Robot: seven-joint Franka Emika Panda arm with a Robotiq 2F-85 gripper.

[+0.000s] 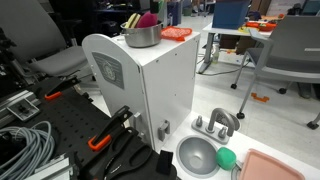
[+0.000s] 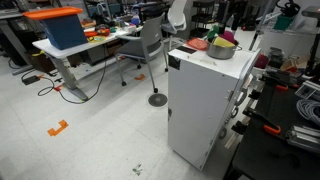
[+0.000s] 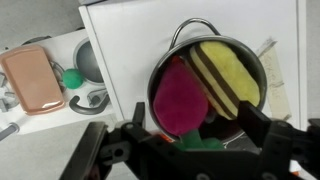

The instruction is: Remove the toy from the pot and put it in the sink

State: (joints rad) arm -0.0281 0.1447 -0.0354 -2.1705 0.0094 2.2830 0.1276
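Observation:
The magenta toy's near end reaches between my gripper's fingers, level with their sides, so it is time to close now, as that would catch the toy.
The silver pot (image 3: 214,24) stands on top of a white toy cabinet (image 1: 150,85) and shows in both exterior views (image 1: 143,36) (image 2: 222,51). In it lie the magenta toy (image 3: 178,98), a yellow striped item (image 3: 228,72) and a green piece (image 3: 195,140). My gripper (image 3: 195,112) is open above the pot, with one finger on either side of the toy, and holds nothing. The round grey sink (image 1: 197,156) with its arched faucet (image 1: 222,122) sits low beside the cabinet. It also shows in the wrist view (image 3: 88,60).
A green ball (image 1: 227,158) and a pink rectangular tray (image 1: 268,166) lie by the sink. An orange item (image 1: 177,33) lies on the cabinet top behind the pot. Cables and clamps (image 1: 30,145) lie on the black bench. Office chairs and desks stand around.

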